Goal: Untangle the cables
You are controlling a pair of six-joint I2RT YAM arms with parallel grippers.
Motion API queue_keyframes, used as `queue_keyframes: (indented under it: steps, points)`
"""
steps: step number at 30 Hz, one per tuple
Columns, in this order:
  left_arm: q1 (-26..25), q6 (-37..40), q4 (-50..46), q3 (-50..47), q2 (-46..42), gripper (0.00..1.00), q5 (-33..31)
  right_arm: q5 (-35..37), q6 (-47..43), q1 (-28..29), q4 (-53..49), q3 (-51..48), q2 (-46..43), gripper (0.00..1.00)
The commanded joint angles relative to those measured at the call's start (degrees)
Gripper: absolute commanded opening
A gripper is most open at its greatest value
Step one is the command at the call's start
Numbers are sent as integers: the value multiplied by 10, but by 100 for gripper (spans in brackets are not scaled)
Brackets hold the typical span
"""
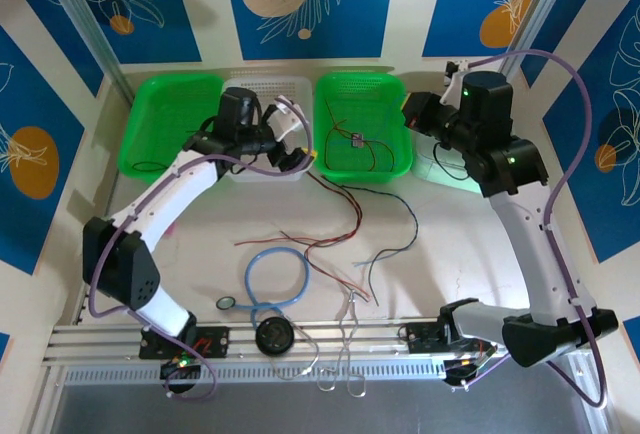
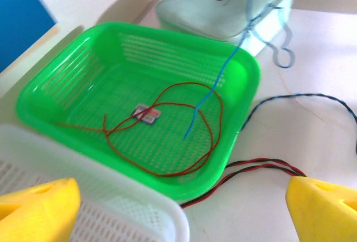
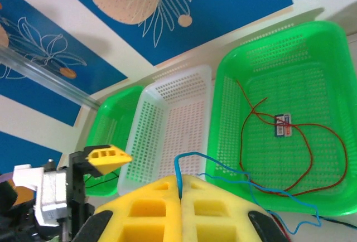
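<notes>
I will next use my left gripper to grab the blue cable [image 2: 215,83] by its loose hanging end [image 2: 187,133], away from my right gripper. Then I can pull it out and untangle it.
A thin blue cable [image 3: 234,170] is pinched between the yellow fingers of my right gripper [image 3: 179,185], which is shut on it above the right green basket [image 1: 366,80]. Seen from the left wrist, this blue cable [image 2: 215,83] hangs in the air above the basket, its loose end well clear of the mesh floor. A red cable [image 2: 167,169] lies looped inside that basket. More cables, red-black twisted [image 1: 345,216] and black [image 1: 400,229], sprawl across the table. My left gripper [image 1: 297,154] hovers open over the white basket's near corner with nothing between its fingers [image 2: 36,208].
A white basket [image 3: 173,125] sits between two green baskets, with the left green one [image 1: 165,119] holding a black wire. A light-blue tube loop [image 1: 275,276], a small ring and a black round part lie near the front rail. A pale lidded box [image 2: 223,5] stands beyond the right basket.
</notes>
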Motion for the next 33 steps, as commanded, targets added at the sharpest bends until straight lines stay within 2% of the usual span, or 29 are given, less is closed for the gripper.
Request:
queue_keyframes:
  steps: [1, 4, 9, 14, 21, 22, 24, 25, 26, 27, 29, 31, 33]
  points:
    - [-20, 87, 25, 8, 12, 94, 49, -12, 10, 16, 10, 28, 8, 0]
    - [-29, 90, 54, -2, 17, 96, 46, -12, 12, 28, 12, 33, 11, 0]
    - [-41, 118, 49, 8, 34, 97, 38, -17, 12, 44, 11, 36, 18, 0]
    - [-44, 105, 82, 8, 48, 97, 36, -21, 8, 52, 10, 43, 25, 0]
    - [-61, 73, 89, 35, 94, 91, 30, -30, 9, 61, 11, 54, 35, 0]
    - [-61, 62, 91, 40, 102, 88, 17, -31, 8, 62, 11, 57, 36, 0]
    - [-60, 21, 70, 69, 130, 71, -22, -31, 6, 63, 9, 61, 36, 0]
    - [-61, 21, 40, 90, 144, 57, -26, -31, 5, 63, 8, 62, 37, 0]
    - [-62, 16, 10, 109, 156, 37, -26, -30, 3, 63, 7, 63, 35, 0]
    - [-62, 7, -8, 121, 164, 25, -27, -27, 0, 63, 4, 64, 35, 0]
    - [-61, -4, -10, 117, 163, 8, -32, -17, -10, 62, -3, 66, 32, 0]
    - [-62, -3, 5, 92, 148, 1, -46, 10, -20, 58, -12, 67, 26, 0]
    - [-62, 6, 22, 55, 121, 0, -69, 68, -13, 48, -24, 62, 15, 0]
